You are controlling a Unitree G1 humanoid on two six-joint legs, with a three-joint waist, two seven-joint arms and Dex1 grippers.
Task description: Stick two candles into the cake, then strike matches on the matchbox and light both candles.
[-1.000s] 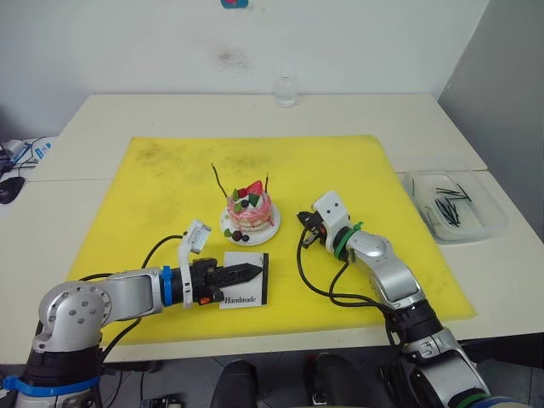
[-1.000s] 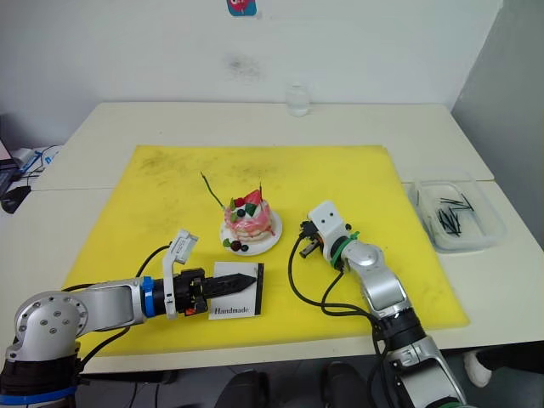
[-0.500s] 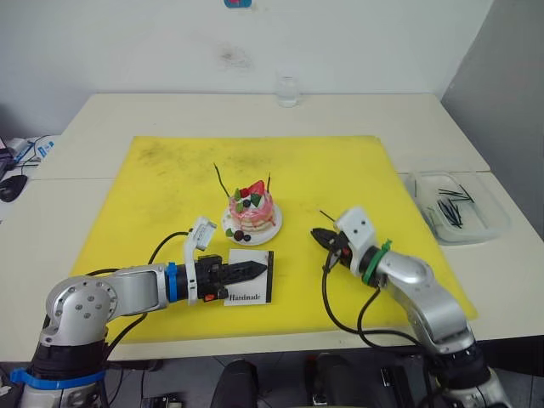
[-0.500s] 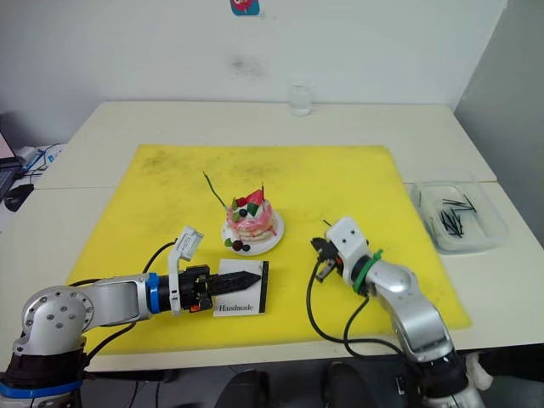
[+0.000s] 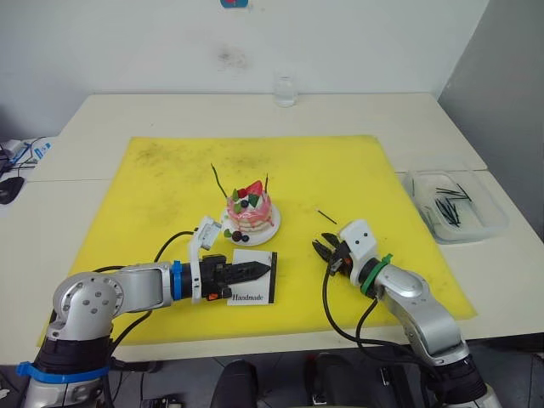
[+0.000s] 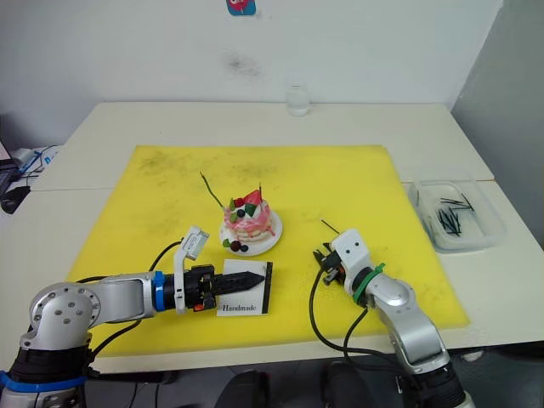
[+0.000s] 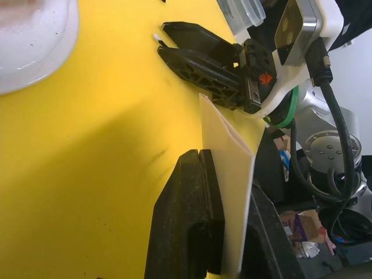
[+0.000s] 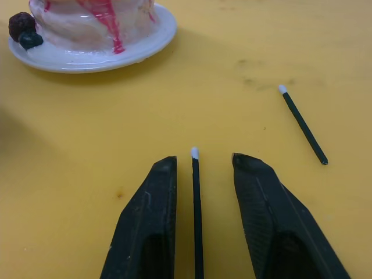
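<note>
I need to grab the match by its dark stick point(image 8: 197, 192) next with my right gripper, so that the match's white head point(image 8: 195, 153) stays free to strike on the matchbox.
The pink cake point(image 5: 251, 210) sits on its white plate point(image 5: 270, 229) mid-mat, with the green candle point(image 5: 219, 182) and the dark red candle point(image 5: 267, 181) standing in it. My left gripper point(image 5: 265, 271) is shut on the white matchbox point(image 5: 253, 290), held on edge between its fingers point(image 7: 192, 221) in the left wrist view. To the right of the cake, my right gripper point(image 8: 197, 163) is open low over the mat. A dark match point(image 8: 196, 203) lies lengthwise in the gap, touching neither finger. A second match point(image 8: 302, 124) lies on the mat just beyond it.
A yellow mat point(image 5: 153, 170) covers the table's middle. A clear tray point(image 5: 455, 206) of spare matches stands off the mat at the right. A glass point(image 5: 286, 90) stands at the table's far edge. Cables and a mouse point(image 5: 8, 189) lie at the left edge.
My right gripper has drawn back from the cake toward the front right, and a match now lies on the mat behind it. My left gripper edged right with the matchbox.
</note>
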